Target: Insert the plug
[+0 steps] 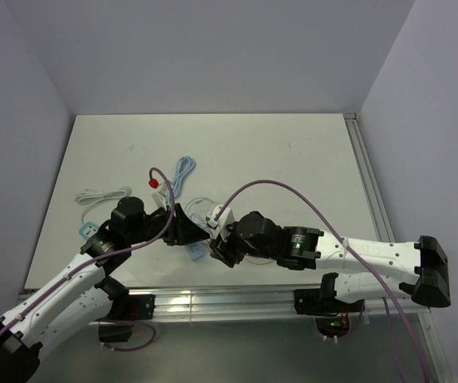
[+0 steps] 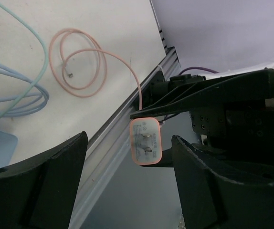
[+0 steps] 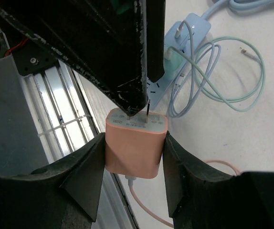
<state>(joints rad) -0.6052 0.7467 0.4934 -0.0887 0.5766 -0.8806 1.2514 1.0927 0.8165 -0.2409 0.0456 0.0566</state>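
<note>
The plug's body is still beyond the fingers of my left gripper, so I need to move them toward it; closing now would miss it and reach the plug's pins at most.
My right gripper is shut on a pink charger plug, its two metal prongs pointing away from the wrist. The plug's pink cable coils on the table. In the left wrist view the plug hangs over the table's near edge, between my left gripper's open, empty fingers without touching them. A light blue power strip with two chargers plugged in lies just past the plug; it also shows in the top view under both grippers. A left finger hides part of the prongs.
Pale green and blue cables loop beside the power strip. A white cable and a blue cable lie at the table's left middle. An aluminium rail runs along the near edge.
</note>
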